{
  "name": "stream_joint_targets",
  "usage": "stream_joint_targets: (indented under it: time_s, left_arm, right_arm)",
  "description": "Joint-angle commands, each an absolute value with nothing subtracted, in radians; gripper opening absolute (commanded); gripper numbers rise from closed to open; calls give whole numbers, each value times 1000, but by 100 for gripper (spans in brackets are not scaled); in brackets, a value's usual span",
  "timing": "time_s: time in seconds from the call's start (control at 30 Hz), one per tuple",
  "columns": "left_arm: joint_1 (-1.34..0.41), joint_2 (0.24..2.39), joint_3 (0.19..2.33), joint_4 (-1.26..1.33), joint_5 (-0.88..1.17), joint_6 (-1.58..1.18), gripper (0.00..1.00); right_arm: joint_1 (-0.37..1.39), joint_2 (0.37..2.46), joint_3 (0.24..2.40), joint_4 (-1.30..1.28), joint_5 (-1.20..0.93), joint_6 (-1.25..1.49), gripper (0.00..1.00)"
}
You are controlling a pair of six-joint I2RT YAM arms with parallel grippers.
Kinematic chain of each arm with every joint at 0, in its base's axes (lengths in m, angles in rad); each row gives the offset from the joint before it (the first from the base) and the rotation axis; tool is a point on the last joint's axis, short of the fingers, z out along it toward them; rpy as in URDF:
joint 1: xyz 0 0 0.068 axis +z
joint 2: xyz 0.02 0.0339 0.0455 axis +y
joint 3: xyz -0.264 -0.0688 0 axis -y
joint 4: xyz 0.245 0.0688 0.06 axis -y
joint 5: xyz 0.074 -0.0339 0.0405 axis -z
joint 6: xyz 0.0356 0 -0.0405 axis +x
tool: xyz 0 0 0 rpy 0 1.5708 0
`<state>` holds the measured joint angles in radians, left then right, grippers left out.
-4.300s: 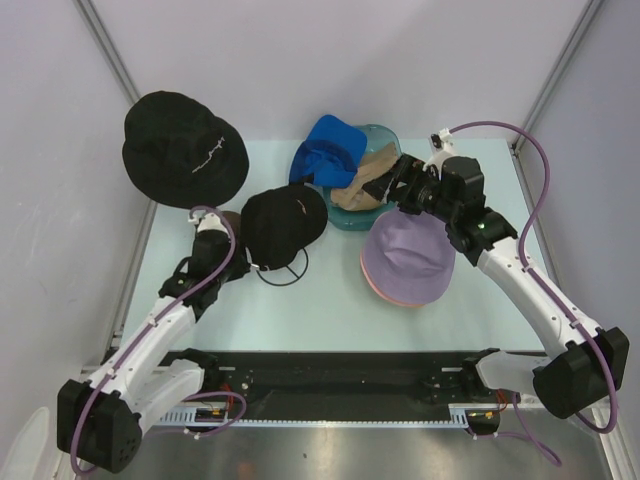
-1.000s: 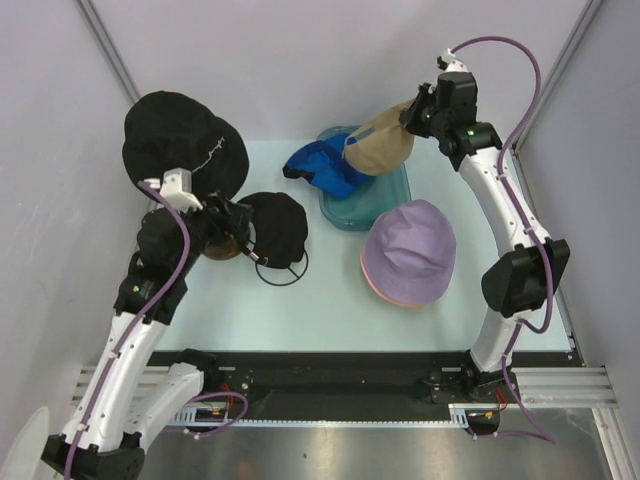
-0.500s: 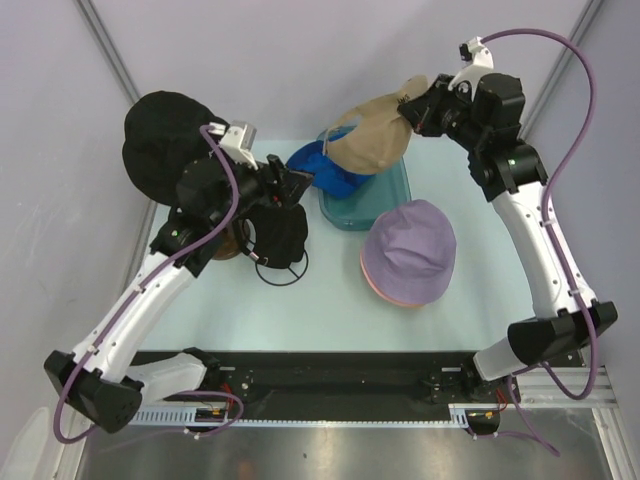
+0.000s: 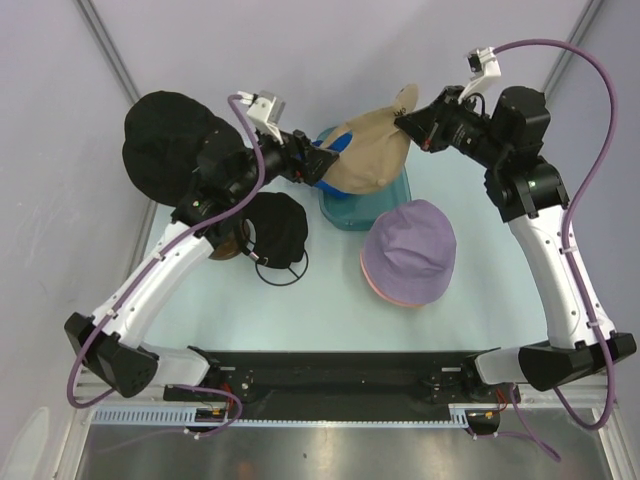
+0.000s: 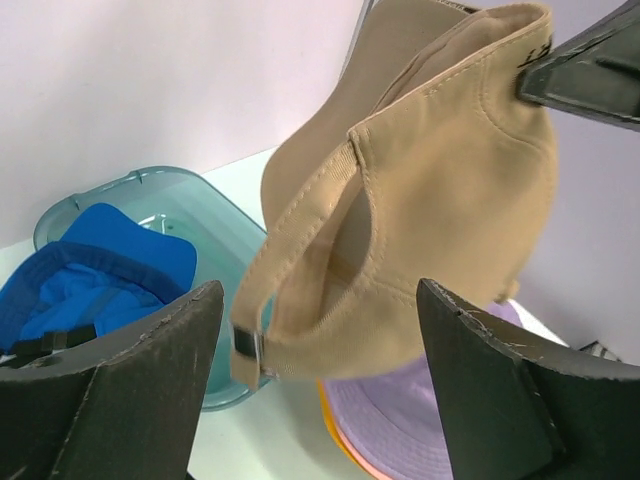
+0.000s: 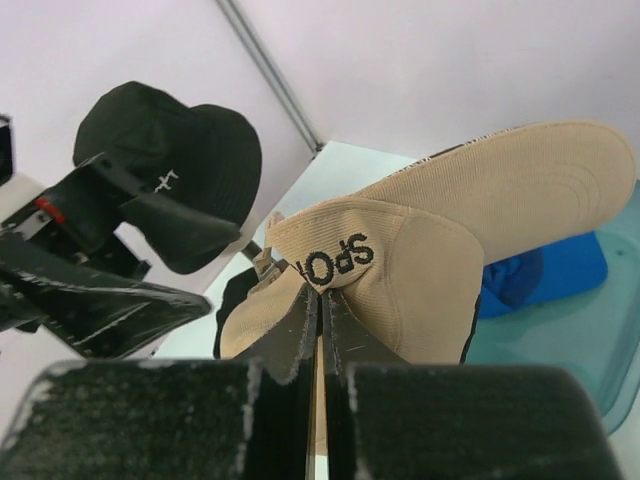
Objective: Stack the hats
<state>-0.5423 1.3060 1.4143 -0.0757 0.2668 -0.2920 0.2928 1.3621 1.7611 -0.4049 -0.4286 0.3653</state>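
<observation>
My left gripper grabs the tan cap's strap end (image 4: pixel 327 146) (image 5: pixel 267 348) next, so the cap's opening stays free to stack over the smaller black hat.
A tan cap (image 4: pixel 368 155) hangs in the air above the teal tray (image 4: pixel 388 195), with my right gripper (image 4: pixel 405 122) shut on its edge. The right wrist view shows those jaws (image 6: pixel 322 295) pinched on the cap's lettered rim (image 6: pixel 400 265). My left gripper (image 4: pixel 318 165) is open at the cap's left side. In its wrist view, the cap's strap end (image 5: pixel 400 220) hangs just beyond the spread fingers (image 5: pixel 320 300) without touching them. A blue cap (image 5: pixel 90 280) lies in the tray. A lavender bucket hat (image 4: pixel 408 245) sits on an orange and pink brim.
A black bucket hat (image 4: pixel 165 140) sits at the far left by the wall. A smaller black hat (image 4: pixel 278 228) lies below my left arm, with a brown object (image 4: pixel 225 247) beside it. White walls and metal posts close in the back and sides.
My right gripper has carried the tan cap up and leftward over the tray. My left arm has swung up from beside the black hat toward the tan cap, jaws still open.
</observation>
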Motion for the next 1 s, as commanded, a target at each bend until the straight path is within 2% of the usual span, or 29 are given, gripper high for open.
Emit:
stream_joint_targets:
  time_s: [0.0,0.3,0.73,0.83,0.93,0.97]
  left_arm:
    - [-581,1348,1499,-113,262,-184,83]
    - [-652,1356,1505,-140,60,-91,81]
    - [-664,1364,1485,-115,6,-49,74]
    - [-676,1371,1489,-101,5,-38,63]
    - [-698,1382,1511,-97,30,-20,40]
    - [-704,1378,1514,-94,38,-17,28]
  right_arm:
    - [296,1313,1764,-342,-485,379,0]
    - [295,1301,1761,-322,-532,405,0]
    - [290,1284,1749,-333,-571,416,0]
    - [290,1287,1743,-339,-575,419,0]
    - [287,1293,1743,-366,-549,420,0]
    - [279,1296,1743,-380,-540,419,0]
